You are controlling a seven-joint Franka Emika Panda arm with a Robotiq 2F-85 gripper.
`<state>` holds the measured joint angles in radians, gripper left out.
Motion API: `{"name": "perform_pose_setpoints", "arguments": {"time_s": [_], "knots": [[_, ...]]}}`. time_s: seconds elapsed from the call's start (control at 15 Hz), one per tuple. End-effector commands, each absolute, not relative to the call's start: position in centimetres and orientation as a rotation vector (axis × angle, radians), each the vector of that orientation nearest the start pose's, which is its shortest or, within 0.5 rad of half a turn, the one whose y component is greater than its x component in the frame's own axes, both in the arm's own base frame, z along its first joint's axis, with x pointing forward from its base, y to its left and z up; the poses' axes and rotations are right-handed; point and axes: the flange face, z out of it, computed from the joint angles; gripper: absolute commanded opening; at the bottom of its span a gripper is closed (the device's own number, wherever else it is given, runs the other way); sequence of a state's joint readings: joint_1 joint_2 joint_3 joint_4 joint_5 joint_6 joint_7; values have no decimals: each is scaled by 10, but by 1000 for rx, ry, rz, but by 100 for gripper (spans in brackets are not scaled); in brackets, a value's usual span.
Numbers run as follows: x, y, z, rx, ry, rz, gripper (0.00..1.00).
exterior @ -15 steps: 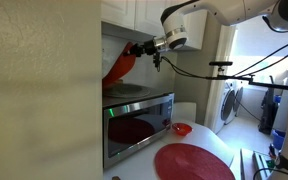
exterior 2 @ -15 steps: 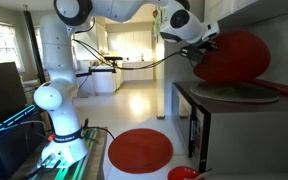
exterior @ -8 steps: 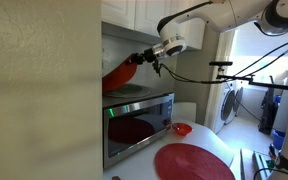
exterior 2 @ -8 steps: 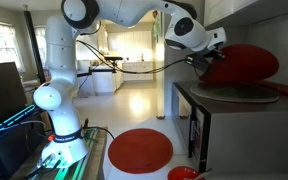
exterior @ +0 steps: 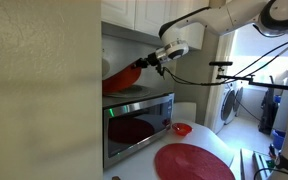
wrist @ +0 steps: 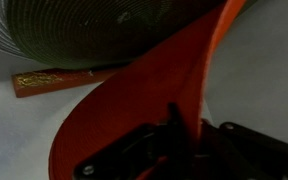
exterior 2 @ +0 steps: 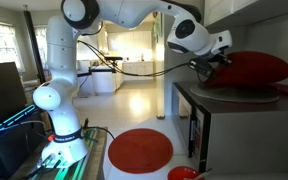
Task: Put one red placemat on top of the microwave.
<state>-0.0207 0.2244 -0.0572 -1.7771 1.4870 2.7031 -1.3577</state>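
Note:
I should lower the red placemat about 2 cm before my gripper lets go of it, because the red placemat's edge [exterior: 132,72] [wrist: 179,85] at the gripper's fingers slants high above the grey round mat.
My gripper [exterior: 147,63] is shut on the edge of a red placemat [exterior 2: 254,70] and holds that edge high over the top of the microwave [exterior: 136,120], with the placemat clearly slanted. In the wrist view the red placemat [wrist: 154,95] fills the middle, pinched between the dark jaws [wrist: 184,135]. A grey round mat [exterior 2: 239,93] lies on the microwave top under it. Another red placemat [exterior: 192,162] lies on the counter in front of the microwave; it also shows in an exterior view [exterior 2: 139,150].
White cabinets [exterior: 134,12] hang just above the microwave niche. A small red bowl [exterior: 182,128] sits by the microwave's corner. A wall [exterior: 39,90] blocks the near side. My own robot base [exterior 2: 59,110] with cables stands on a stand.
The gripper has lowered and moved toward the microwave, and the held red placemat has swung from hanging steeply to slanting over the microwave top.

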Motion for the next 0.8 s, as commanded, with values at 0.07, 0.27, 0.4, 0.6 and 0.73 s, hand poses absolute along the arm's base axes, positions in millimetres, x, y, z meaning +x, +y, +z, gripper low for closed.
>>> {"name": "perform_pose_setpoints", "arguments": {"time_s": [0.07,0.27,0.4,0.6,0.73], "knots": [[645,-79,474,-2391,-114,-1400,1],[641,-68,468,-2390,-130,-1366,1],[638,-58,466,-2382,-143,-1342,1],[634,-43,465,-2367,-159,-1313,1],[634,-34,466,-2357,-171,-1308,1]]}}
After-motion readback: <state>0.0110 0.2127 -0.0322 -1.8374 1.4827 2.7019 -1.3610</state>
